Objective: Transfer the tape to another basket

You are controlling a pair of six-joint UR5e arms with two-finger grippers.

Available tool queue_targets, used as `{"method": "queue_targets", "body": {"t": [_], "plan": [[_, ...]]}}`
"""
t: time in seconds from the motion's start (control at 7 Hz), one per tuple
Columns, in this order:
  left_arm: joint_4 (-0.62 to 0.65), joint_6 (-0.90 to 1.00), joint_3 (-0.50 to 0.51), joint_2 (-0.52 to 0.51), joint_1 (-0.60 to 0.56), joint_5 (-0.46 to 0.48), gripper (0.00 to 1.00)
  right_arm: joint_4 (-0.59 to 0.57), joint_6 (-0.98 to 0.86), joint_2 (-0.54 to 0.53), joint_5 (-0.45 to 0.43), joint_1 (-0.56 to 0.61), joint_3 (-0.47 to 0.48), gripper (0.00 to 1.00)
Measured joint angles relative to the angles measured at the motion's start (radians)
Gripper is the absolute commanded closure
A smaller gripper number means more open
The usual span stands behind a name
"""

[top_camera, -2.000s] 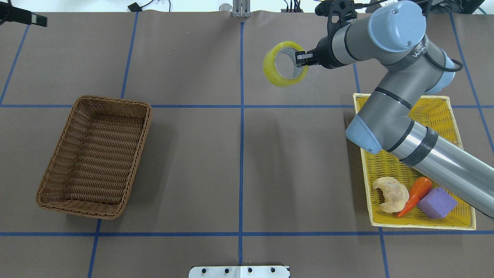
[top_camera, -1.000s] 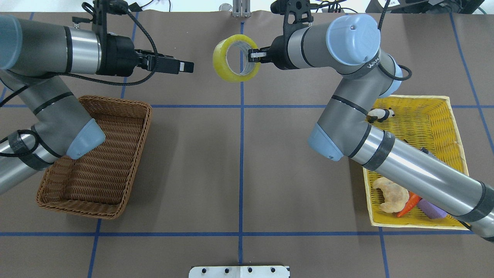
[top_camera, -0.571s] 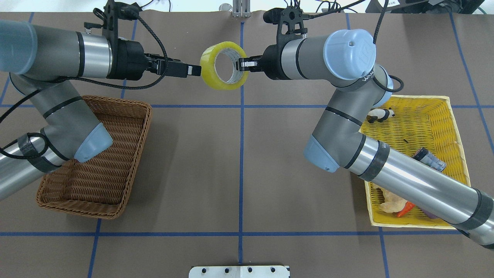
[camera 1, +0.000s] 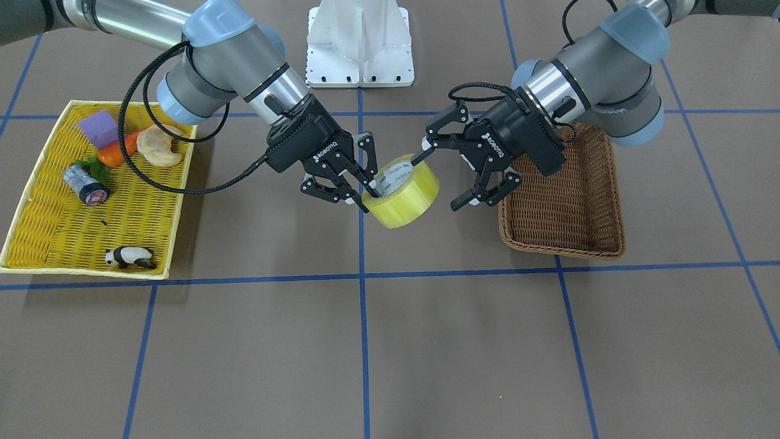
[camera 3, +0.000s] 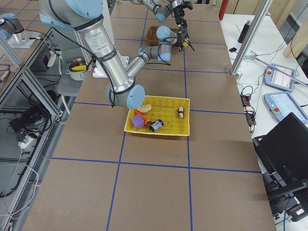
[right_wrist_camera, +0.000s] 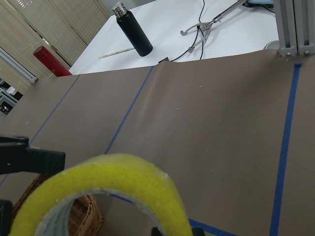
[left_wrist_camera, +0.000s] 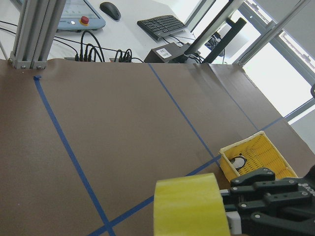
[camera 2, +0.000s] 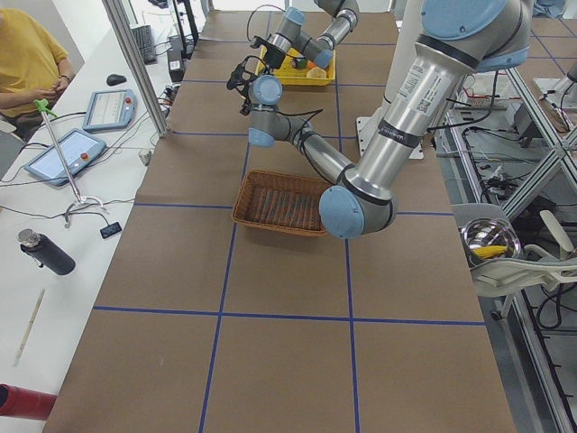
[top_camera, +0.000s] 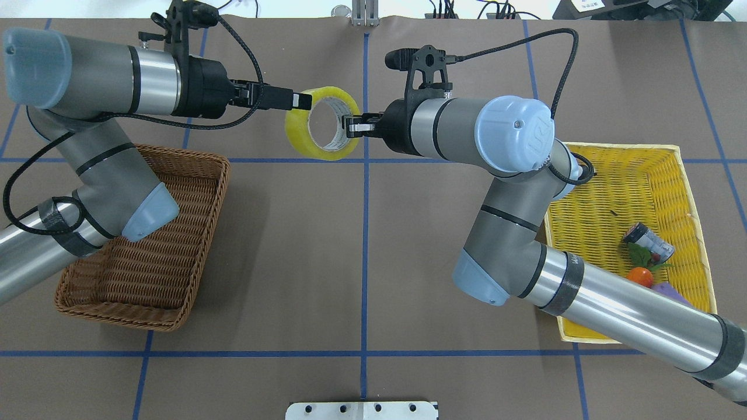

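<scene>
My left gripper has to move the tape to the brown basket (camera 1: 559, 223), so it needs to grab the tape by its free side (camera 1: 421, 178) next.
The yellow tape (top_camera: 297, 131) hangs in the air over the table's middle, beyond the blue cross line. My right gripper (camera 1: 364, 196) is shut on the tape's (camera 1: 409, 196) wall, one finger inside the core. My left gripper (camera 1: 442, 179) is open, its jaws straddling the opposite side of the roll without closing. From above, the left gripper (top_camera: 299, 100) meets the roll's left edge and the right gripper (top_camera: 353, 125) its right edge. The tape fills the bottom of the left wrist view (left_wrist_camera: 189, 206) and the right wrist view (right_wrist_camera: 106, 184). The brown wicker basket (top_camera: 170, 154) sits under my left arm.
The yellow tray (top_camera: 618, 175) at the right holds a silver-and-black cylinder (top_camera: 648, 242), a carrot (camera 1: 119, 149), a croissant (camera 1: 157, 146), a purple block (camera 1: 100, 128) and a toy panda (camera 1: 128, 257). An operator sits beyond the table in the exterior left view (camera 2: 32, 54).
My right arm has carried the tape left and nearer to the robot. My left gripper has advanced until its open jaws reach around the roll's edge.
</scene>
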Motion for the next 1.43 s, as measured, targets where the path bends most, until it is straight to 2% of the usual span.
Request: {"method": "queue_targets", "body": {"t": [0.14,0.29,0.43,0.57,1.0,1.43], "plan": [[-0.002,-0.039,0.0,-0.002,0.004,0.0,0.06,0.0,0.003,0.003,-0.004,-0.002,0.001,1.0],[-0.004,-0.058,0.0,-0.002,0.009,0.0,0.49,0.0,0.004,0.007,-0.006,-0.002,0.002,1.0],[-0.005,-0.064,0.001,-0.002,0.015,0.0,0.99,0.0,0.005,0.01,-0.006,-0.003,0.007,0.04],[-0.006,-0.068,0.0,-0.002,0.022,0.0,1.0,0.001,0.005,0.012,-0.01,-0.003,0.015,0.0],[-0.01,-0.07,-0.004,0.001,0.031,0.0,1.0,0.071,0.054,-0.041,-0.035,-0.005,0.029,0.0],[-0.023,-0.076,-0.005,0.013,0.026,0.0,1.0,0.087,0.066,-0.118,-0.002,0.014,0.07,0.0]]}}
